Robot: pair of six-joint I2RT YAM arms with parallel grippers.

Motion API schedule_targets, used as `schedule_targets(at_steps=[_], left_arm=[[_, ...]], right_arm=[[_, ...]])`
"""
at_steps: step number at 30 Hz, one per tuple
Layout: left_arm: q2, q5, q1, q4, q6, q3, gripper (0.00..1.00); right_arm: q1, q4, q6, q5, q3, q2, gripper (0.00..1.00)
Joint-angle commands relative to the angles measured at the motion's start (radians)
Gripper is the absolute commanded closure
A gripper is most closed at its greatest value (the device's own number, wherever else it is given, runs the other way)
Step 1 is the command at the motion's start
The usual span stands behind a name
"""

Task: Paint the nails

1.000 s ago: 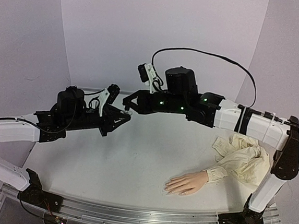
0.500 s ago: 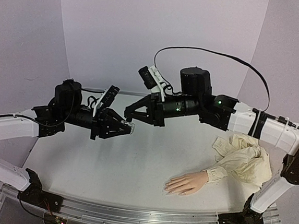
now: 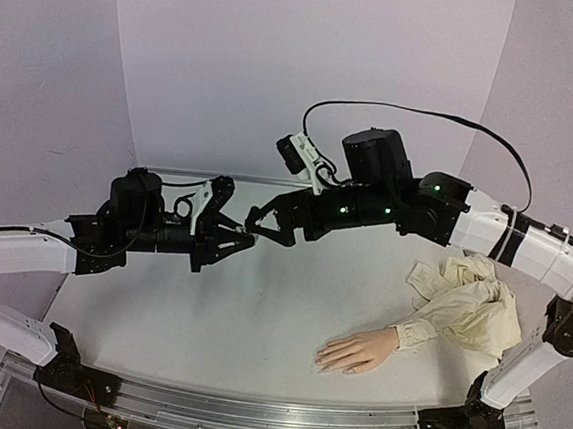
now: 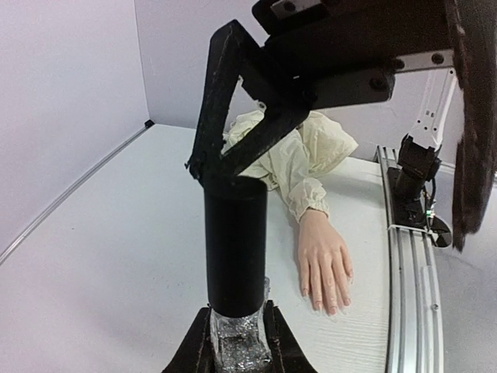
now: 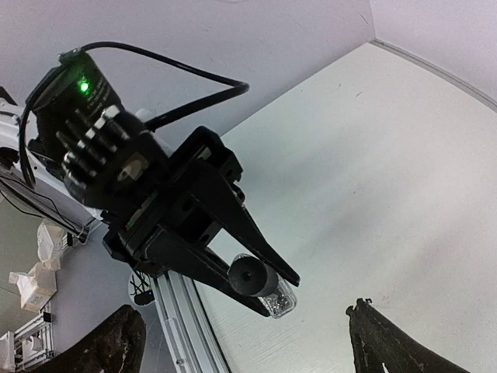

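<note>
The right gripper's near finger stops around the cap's end, so it is too early to close on the cap. My right gripper should move about 2 cm down and about 2 cm outward first.
My left gripper (image 4: 237,351) is shut on the glass body of a small polish bottle (image 4: 235,233), which has a tall black cap and glittery polish inside. It holds the bottle in the air above the table, left of centre (image 3: 247,239). My right gripper (image 3: 259,224) is open wide right at the cap's end, its fingers (image 4: 225,101) spread to either side. The right wrist view shows the cap end-on (image 5: 250,274), with that gripper's dark fingertips (image 5: 116,346) far apart. The mannequin hand (image 3: 355,351) lies palm down near the front edge. Its nails (image 4: 330,307) show at the fingertips.
The hand's cream cloth sleeve (image 3: 470,301) lies bunched at the right of the white table (image 3: 207,318). An aluminium rail (image 3: 249,417) runs along the near edge, with the right arm's base (image 4: 415,167) on it. Plain walls close the back and sides.
My right gripper's jaws have gone from shut to wide open. Both grippers have stayed close together at the bottle's cap. The mannequin hand has not moved.
</note>
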Motion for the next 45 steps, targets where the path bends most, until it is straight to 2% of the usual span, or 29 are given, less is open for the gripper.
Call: schedule_targets(at_steps=[1,6,13,22,29,32,36,41,45], left_arm=[[-0.024,-0.124,-0.008,0.049,0.074,0.004,1.0],[-0.02,-0.13,-0.01,0.047,0.074,0.004,1.0],[-0.015,-0.126,-0.016,0.041,0.067,0.009,1.0],[-0.001,-0.1,-0.018,0.024,0.063,0.02,1.0],[0.017,-0.078,-0.019,0.016,0.06,0.035,1.0],[0.022,-0.068,-0.019,0.012,0.061,0.036,1.0],[0.021,-0.059,-0.019,0.007,0.055,0.038,1.0],[0.005,0.007,-0.018,0.002,0.051,0.04,1.0],[0.004,0.132,-0.015,-0.007,0.051,0.045,1.0]], right_arm=[[0.0,-0.08,0.061,0.048,0.119,0.031,0.13],[-0.001,-0.156,0.044,0.056,0.21,0.101,0.24],[-0.001,-0.169,0.028,0.05,0.266,0.158,0.43],[0.0,-0.169,0.005,0.043,0.278,0.176,0.56],[0.0,-0.169,-0.005,0.048,0.285,0.186,0.71],[-0.001,-0.168,-0.01,0.053,0.284,0.183,0.74],[-0.001,-0.17,-0.018,0.045,0.279,0.181,0.83],[0.0,-0.171,-0.096,-0.035,0.248,0.161,1.0],[-0.001,-0.169,-0.217,-0.122,0.199,0.12,1.0]])
